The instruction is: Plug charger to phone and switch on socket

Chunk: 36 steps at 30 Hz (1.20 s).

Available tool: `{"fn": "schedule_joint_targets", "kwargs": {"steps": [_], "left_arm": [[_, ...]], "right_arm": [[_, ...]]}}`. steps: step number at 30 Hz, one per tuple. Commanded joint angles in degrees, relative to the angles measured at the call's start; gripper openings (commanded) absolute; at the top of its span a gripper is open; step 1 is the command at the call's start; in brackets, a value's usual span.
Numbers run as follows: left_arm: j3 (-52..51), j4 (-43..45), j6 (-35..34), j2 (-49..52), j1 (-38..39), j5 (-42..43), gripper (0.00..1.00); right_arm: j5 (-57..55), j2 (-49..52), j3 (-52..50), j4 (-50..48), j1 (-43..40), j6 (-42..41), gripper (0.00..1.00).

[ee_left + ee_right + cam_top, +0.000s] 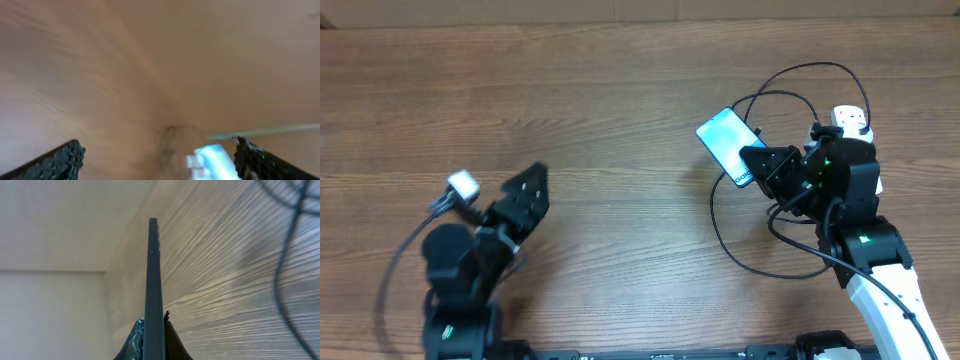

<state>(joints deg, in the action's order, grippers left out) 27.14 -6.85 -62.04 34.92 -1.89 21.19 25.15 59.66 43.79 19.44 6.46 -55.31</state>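
My left gripper grabs the phone by its long side edge away from the right gripper next. That leaves the phone's lettered end free to plug in the charger.
The phone [724, 139], with a bright cyan screen, is held off the table at the right, tilted. My right gripper [757, 163] is shut on its near end. In the right wrist view the phone [153, 275] stands edge-on between the fingers [154, 332]. The charger, a thin black cable [790, 80], loops around the right arm and across the table [730, 243]; its connector tip is not visible. The white socket [851, 119] peeks out behind the right arm, mostly hidden. My left gripper [532, 185] is open and empty at the lower left; its view is blurred, with open jaws [160, 152] and the phone [212, 160] far off.
The wooden table [600, 100] spans the view. A loop of the black cable [286, 275] hangs at the right of the right wrist view. A pale wall [55, 230] shows beyond the table edge.
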Motion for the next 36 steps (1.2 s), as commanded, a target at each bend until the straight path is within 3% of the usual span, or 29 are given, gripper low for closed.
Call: {"fn": "schedule_joint_targets", "kwargs": {"steps": [1, 6, 11, 16, 19, 23, 31, 36], "left_arm": [[-5.9, 16.0, -24.9, 8.3, 0.1, 16.8, 1.0], [-6.3, 33.1, -35.3, 22.3, 0.2, 24.7, 1.0], [-6.3, 43.6, -41.3, 32.7, 3.3, 26.9, 1.0], [-6.3, 47.3, -44.5, 39.1, 7.6, 26.7, 1.0], [-6.3, 49.5, -44.5, 41.0, 8.0, 26.0, 0.96], [-6.3, 51.8, -44.7, 41.6, 8.0, 23.5, 0.82], [-6.3, 54.1, -44.9, 41.6, 10.5, 20.8, 0.73], [-6.3, 54.1, -45.7, 41.6, 13.5, 20.2, 0.65]], "right_arm": [[4.2, -0.2, -3.1, -5.2, 0.0, -6.8, 0.04], [5.9, 2.6, -6.4, -12.8, 3.4, -20.5, 0.04], [5.9, 7.8, -6.4, -24.1, 12.3, -21.6, 0.04], [5.4, 13.2, -6.4, -34.6, 18.8, -22.7, 0.04], [5.5, 15.4, -6.4, -34.6, 20.2, -27.6, 0.04], [5.4, 16.7, -6.4, -34.8, 22.0, -29.2, 0.04], [5.4, 16.9, -6.4, -34.8, 25.1, -37.4, 0.04], [5.4, 16.9, -6.4, -34.8, 26.6, -38.0, 0.04]]}}
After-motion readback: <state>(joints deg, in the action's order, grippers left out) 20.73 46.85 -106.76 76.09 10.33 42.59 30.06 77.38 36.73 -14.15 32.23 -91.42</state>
